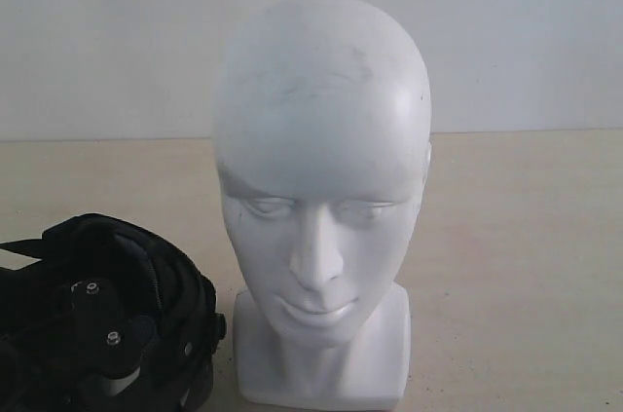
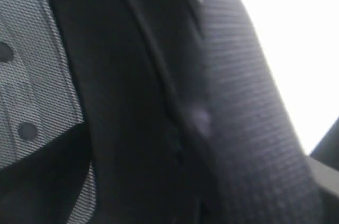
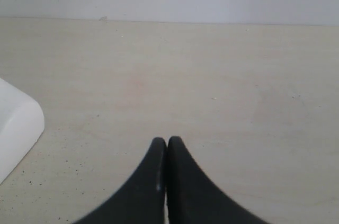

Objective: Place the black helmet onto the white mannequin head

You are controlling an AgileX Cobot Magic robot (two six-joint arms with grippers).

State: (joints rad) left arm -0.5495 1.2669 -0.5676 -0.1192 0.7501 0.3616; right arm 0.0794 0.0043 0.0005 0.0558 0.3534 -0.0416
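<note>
The black helmet needs to go onto the white mannequin head. I should next grip it by its padded rim (image 2: 233, 102) with my left gripper and then fit it on with the same gripper.
The white mannequin head (image 1: 321, 198) stands upright mid-table on its square base, facing the exterior camera. Low at the left, just apart from the base, sits the black helmet (image 1: 175, 271); no visor shows. My left gripper (image 1: 102, 319), a black body with two screws, is pressed into the helmet with its fingers hidden. The left wrist view is filled by blurred black padded lining (image 2: 132, 102) and grey mesh (image 2: 37, 75), with the parted fingertips showing at the lower left and lower right. My right gripper (image 3: 167, 142) is shut on nothing above the bare table. A corner of the mannequin base (image 3: 16, 128) shows beside it.
The pale beige table (image 1: 526, 237) runs back to a plain white wall (image 1: 526, 32). Open tabletop stretches to the right of the mannequin head and behind it.
</note>
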